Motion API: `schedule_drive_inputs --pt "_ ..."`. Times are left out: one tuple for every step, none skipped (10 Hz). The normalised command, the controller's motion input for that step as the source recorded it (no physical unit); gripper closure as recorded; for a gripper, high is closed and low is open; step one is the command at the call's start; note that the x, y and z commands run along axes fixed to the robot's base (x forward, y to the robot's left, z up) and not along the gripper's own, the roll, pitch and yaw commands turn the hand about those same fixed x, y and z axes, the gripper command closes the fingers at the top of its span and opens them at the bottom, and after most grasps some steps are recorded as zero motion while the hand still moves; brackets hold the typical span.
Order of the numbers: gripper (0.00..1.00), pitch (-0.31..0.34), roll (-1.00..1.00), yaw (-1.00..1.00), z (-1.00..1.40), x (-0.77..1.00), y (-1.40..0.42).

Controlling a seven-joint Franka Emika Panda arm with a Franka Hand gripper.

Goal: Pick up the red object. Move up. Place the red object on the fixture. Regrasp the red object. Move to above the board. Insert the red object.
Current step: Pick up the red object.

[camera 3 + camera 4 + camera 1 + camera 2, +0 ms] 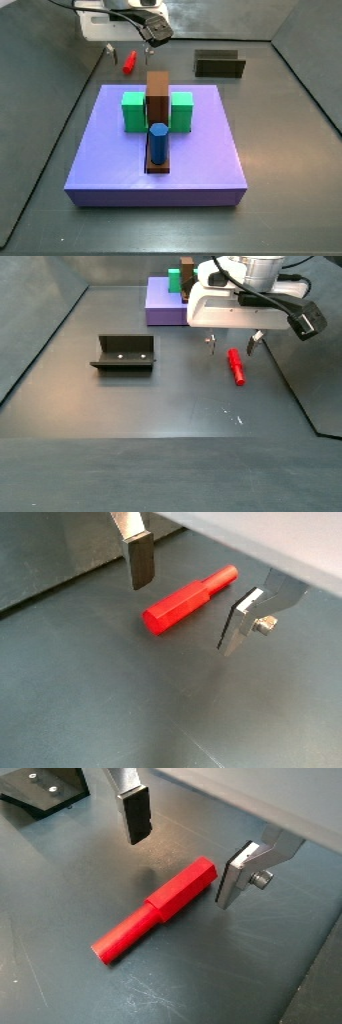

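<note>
Next, my gripper picks up the red peg by its thick part [128, 68] to lay the peg on the fixture [219, 63].
The red object [189, 600] is a small red peg with a thick part and a thin stem. It lies flat on the dark floor, also in a wrist view [155, 909] and in both side views [131, 62] [237, 366]. My gripper [187, 600] is open and empty, lowered over the peg with one finger [139, 564] on each side, not touching it. It also shows in another wrist view [185, 851] and in both side views [128, 50] [233, 347]. The fixture [122, 352] [219, 63] stands apart on the floor. The purple board [114, 165] carries green blocks, a brown bar and a blue cylinder.
Enclosure walls rise around the floor. The fixture's corner shows in a wrist view [40, 793]. The board [163, 301] lies behind the gripper in a side view. A dark wall edge [254, 552] runs close past the peg's stem.
</note>
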Motion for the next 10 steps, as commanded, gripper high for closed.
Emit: schedule_drive_inputs --pt "0.0 -0.137 -0.02 0.0 -0.36 0.0 0.0" --pt "0.0 -0.149 -0.03 0.0 -0.35 -0.02 0.0" --pt "0.0 -0.026 -0.01 0.0 -0.11 0.0 0.0" --pt "0.0 0.0 0.0 0.0 0.0 0.0 0.0" --pt "0.0 0.0 0.0 0.0 0.0 0.0 0.0" --pt "1.0 0.0 0.0 0.0 0.0 0.0 0.0" --pt "1.0 0.0 0.0 0.0 0.0 0.0 0.0" --pt "1.0 0.0 0.0 0.0 0.0 0.0 0.0" --pt "1.0 0.0 0.0 0.0 0.0 0.0 0.0" --pt "1.0 0.0 0.0 0.0 0.0 0.0 0.0"
